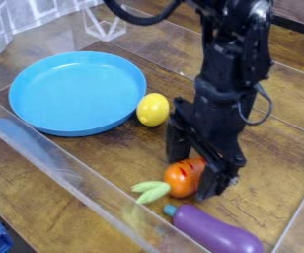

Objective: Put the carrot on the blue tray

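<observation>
My gripper is going to grab the carrot by its orange body (184, 178) next, to put the carrot on the blue tray (70, 93).
The orange carrot (182, 176) lies on the wooden table right of centre, its pale green leaves (149, 188) pointing left. My black gripper (198, 170) points straight down over it, open, with one finger on each side of the carrot's body; the arm hides most of the carrot's right half. I cannot tell whether the fingers touch it. The round blue tray (70, 93) sits at the upper left, with nothing on it.
A yellow lemon (151, 109) rests against the tray's right rim. A purple eggplant (210, 229) lies at the front, just below the carrot. Clear plastic walls (62, 168) fence the table along the front left and right.
</observation>
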Robot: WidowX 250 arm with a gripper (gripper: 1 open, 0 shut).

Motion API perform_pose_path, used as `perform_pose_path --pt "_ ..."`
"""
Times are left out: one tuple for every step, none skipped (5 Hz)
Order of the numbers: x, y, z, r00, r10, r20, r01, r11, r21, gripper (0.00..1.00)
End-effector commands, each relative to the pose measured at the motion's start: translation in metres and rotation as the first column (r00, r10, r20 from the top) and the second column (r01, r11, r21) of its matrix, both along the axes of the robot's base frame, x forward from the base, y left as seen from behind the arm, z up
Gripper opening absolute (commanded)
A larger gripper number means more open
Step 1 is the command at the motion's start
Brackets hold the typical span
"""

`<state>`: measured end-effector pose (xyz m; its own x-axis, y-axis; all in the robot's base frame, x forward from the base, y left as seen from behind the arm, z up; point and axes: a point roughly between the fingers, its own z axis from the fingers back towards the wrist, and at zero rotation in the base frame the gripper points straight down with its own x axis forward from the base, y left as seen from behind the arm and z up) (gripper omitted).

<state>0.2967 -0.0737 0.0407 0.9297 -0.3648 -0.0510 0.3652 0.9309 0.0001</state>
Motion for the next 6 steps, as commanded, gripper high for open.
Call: perform_pose_path --pt "0.005 -0.004 -0.003 0.999 0.000 0.040 0.000 1.000 -0.008 1.00" --pt "0.000 -0.005 -0.005 0.999 -0.001 0.042 0.002 1.000 -0.008 1.00" --pt "-0.006 -0.007 0.002 0.999 0.005 0.043 -0.004 1.000 -0.014 0.00" --pt "-0.005 0.013 0.008 0.999 -0.021 0.039 0.021 1.000 -0.010 0.00" --pt "0.002 0.035 0.026 0.999 -0.009 0.042 0.009 1.000 -0.014 0.00" --pt "0.019 0.031 0.022 0.999 -0.011 0.039 0.012 1.000 -0.020 0.00"
